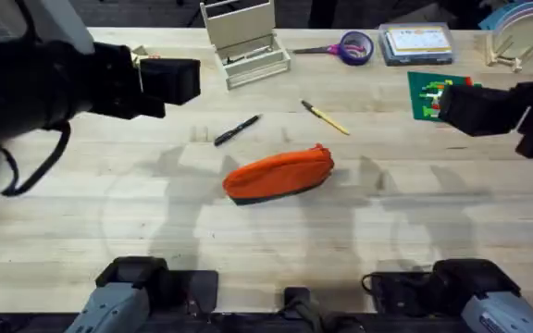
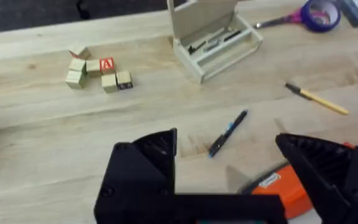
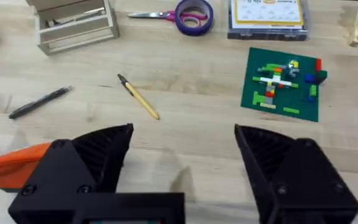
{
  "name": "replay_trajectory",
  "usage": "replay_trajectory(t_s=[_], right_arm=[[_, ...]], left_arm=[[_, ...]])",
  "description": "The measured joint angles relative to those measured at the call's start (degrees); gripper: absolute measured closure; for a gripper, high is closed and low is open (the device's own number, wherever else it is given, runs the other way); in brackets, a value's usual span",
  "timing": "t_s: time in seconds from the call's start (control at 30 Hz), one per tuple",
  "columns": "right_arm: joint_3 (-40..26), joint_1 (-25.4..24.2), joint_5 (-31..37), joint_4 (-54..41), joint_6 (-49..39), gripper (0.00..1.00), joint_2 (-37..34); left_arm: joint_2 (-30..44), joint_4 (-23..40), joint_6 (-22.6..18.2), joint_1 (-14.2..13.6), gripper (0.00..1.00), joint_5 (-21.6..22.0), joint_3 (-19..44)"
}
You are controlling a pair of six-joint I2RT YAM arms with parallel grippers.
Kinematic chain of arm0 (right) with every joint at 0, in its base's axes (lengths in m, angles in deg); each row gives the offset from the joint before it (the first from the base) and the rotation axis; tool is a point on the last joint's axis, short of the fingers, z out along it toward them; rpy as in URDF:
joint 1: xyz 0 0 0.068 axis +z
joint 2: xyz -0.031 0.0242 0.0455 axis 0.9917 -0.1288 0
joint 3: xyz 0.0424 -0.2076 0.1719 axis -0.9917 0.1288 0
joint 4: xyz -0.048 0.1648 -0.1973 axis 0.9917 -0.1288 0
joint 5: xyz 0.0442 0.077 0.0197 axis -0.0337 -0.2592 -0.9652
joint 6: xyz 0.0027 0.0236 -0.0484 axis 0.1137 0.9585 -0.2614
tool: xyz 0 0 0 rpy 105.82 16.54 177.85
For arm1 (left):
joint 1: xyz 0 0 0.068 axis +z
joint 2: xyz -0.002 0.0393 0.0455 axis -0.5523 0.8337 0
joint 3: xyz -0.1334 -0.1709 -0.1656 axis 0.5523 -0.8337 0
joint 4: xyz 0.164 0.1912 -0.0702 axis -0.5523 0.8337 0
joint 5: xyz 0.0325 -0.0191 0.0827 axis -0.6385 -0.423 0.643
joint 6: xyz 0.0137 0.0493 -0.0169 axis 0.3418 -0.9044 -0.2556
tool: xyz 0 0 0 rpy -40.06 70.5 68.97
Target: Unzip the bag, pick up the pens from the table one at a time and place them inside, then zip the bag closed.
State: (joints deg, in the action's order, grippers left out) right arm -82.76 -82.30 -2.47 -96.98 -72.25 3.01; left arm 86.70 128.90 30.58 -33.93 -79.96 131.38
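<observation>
My left gripper will next take the orange bag by the end with the white label (image 1: 234,187) to unzip it. The bag keeps its long orange body (image 1: 282,172) free that way.
The orange bag (image 1: 278,173) lies mid-table, dark underside toward the front, and no opening shows along its top. Just behind it lie the pens, a black one (image 1: 237,129) to the left and a yellow one (image 1: 326,117) to the right. My left gripper (image 1: 176,81) hangs high over the table's left part, open and holding nothing. From its wrist I see the black pen (image 2: 228,133), the yellow pen (image 2: 317,99) and the bag's end (image 2: 278,186). My right gripper (image 1: 461,106) hovers at the right, open and holding nothing, with the yellow pen (image 3: 139,98) and the bag's edge (image 3: 14,163) beyond its fingers.
A wooden organiser box (image 1: 246,42) stands at the back centre. Beside it are purple-handled scissors (image 1: 317,50), a tape roll (image 1: 355,46) and a clear case (image 1: 418,43). A green brick plate (image 3: 284,84) lies under the right arm. Letter blocks (image 2: 98,71) sit back left.
</observation>
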Motion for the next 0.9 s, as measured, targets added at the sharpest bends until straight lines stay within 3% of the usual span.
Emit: replay_trajectory(t_s=[0.17, 0.3, 0.57, 0.9], right_arm=[[-0.07, 0.0, -0.42, 0.01, 0.0, 0.003, 0.0], [-0.07, 0.0, -0.49, 0.01, 0.0, 0.003, 0.0], [-0.07, 0.0, -0.84, -0.01, 0.0, 0.003, 0.0], [-0.07, 0.0, -0.84, 0.01, 0.0, 0.003, 0.0]], left_arm=[[1.83, 3.62, -2.93, 0.02, 0.008, -0.28, 2.24], [1.85, 7.84, -8.42, 0.02, 0.007, -2.45, 2.29], [1.85, 15.7, -23.59, 0.0, 0.007, -9.22, 2.29], [1.85, 26.1, -47.55, 0.01, 0.007, -17.85, 2.29]])
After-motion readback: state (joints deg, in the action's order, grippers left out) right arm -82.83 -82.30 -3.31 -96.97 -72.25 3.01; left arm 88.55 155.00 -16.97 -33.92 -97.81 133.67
